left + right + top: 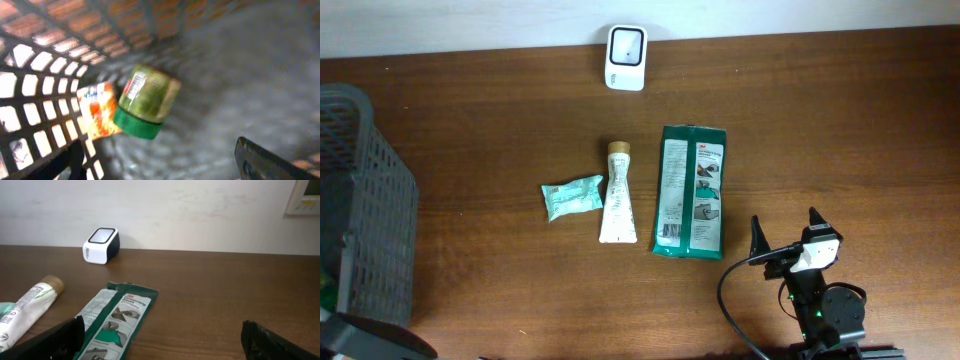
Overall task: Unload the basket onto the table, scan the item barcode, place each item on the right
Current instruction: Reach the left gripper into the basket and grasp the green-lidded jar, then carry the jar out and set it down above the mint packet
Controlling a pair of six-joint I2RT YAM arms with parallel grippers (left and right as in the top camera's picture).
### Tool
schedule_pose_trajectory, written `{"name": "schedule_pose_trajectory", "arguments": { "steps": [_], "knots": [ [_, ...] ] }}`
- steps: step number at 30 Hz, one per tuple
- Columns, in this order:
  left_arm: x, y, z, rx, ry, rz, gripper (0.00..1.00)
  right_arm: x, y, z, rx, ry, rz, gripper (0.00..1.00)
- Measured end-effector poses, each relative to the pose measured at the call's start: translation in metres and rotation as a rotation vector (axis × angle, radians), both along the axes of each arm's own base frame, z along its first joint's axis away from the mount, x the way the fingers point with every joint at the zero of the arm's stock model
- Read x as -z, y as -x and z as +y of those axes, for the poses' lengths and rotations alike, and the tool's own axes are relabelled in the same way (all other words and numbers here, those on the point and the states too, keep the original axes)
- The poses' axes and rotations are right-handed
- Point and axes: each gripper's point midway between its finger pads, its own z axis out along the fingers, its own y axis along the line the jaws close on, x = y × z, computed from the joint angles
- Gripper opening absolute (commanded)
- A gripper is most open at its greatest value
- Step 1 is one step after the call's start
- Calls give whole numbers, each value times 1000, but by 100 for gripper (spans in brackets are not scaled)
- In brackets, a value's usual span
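Observation:
My left gripper will next grab the jar across its body (152,93), from the jar's end opposite the green lid. It will then lay the jar on the tabletop with the barcode exposed.
In the left wrist view my left gripper (161,165) stands open inside the dark mesh basket (40,75), with nothing between its fingers. A jar (147,97) with a green lid lies on the basket floor beyond it, next to an orange packet (97,110). The white barcode scanner (625,57) stands at the table's far edge. My right gripper (786,222) is open and empty near the front right, just right of a green flat pack (692,190).
A white tube (617,193) and a small mint packet (572,197) lie left of the green pack. The basket (365,200) fills the left side of the table. A black cable (725,295) loops by the right arm's base.

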Motion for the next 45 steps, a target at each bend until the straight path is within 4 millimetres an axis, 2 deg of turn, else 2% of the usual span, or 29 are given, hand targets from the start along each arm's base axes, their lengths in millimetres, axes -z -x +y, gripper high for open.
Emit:
{"name": "schedule_pose_trajectory", "arguments": {
  "steps": [2,5,9,11,13,15,18,20,23,25,26,27,28,29,31,32,33,34,35,36,38,40,43,45],
  "knots": [
    [33,13,8,7,12,35,95,0,0,0,0,1,0,98],
    [51,10,21,92,-5,75,95,0,0,0,0,1,0,98],
    [99,14,21,127,92,169,93,0,0,0,0,1,0,98],
    [114,15,20,131,125,191,92,0,0,0,0,0,0,98],
    [123,14,24,138,129,201,87,0,0,0,0,1,0,98],
    [136,13,28,142,136,207,74,0,0,0,0,1,0,98],
    [137,12,30,147,130,211,64,0,0,0,0,1,0,99],
    [137,14,28,151,141,217,62,0,0,0,0,1,0,99],
    [128,3,21,174,184,164,62,0,0,0,0,0,0,98],
    [93,-24,26,213,159,23,61,0,0,0,0,0,0,98],
    [80,-30,26,218,147,-18,60,0,0,0,0,1,0,98],
    [46,-44,23,240,111,-121,61,0,0,0,0,1,0,98],
    [-5,-59,17,279,41,-249,61,0,0,0,0,1,0,98],
    [-34,-65,10,295,4,-308,61,0,0,0,0,0,0,98],
    [-98,-77,-23,356,-89,-424,61,0,0,0,0,0,0,98],
    [-138,-83,-51,416,-154,-491,61,0,0,0,0,0,0,98],
    [-166,-87,-75,464,-200,-539,61,0,0,0,0,1,0,98],
    [-193,-90,-108,529,-236,-598,60,0,0,0,0,0,0,98],
    [-207,-94,-132,584,-253,-628,60,0,0,0,-1,0,0,98],
    [-218,-105,-174,689,-241,-660,60,0,0,0,0,0,0,98],
    [-213,-121,-249,890,-143,-666,61,0,0,0,0,0,1,98],
    [-191,-129,-300,1015,-46,-593,62,0,0,0,0,0,0,98],
    [-125,-136,-338,1095,97,-336,64,0,0,0,0,0,0,98],
    [-79,-141,-341,1088,191,-169,63,0,0,0,0,0,0,98]
  ]
}}
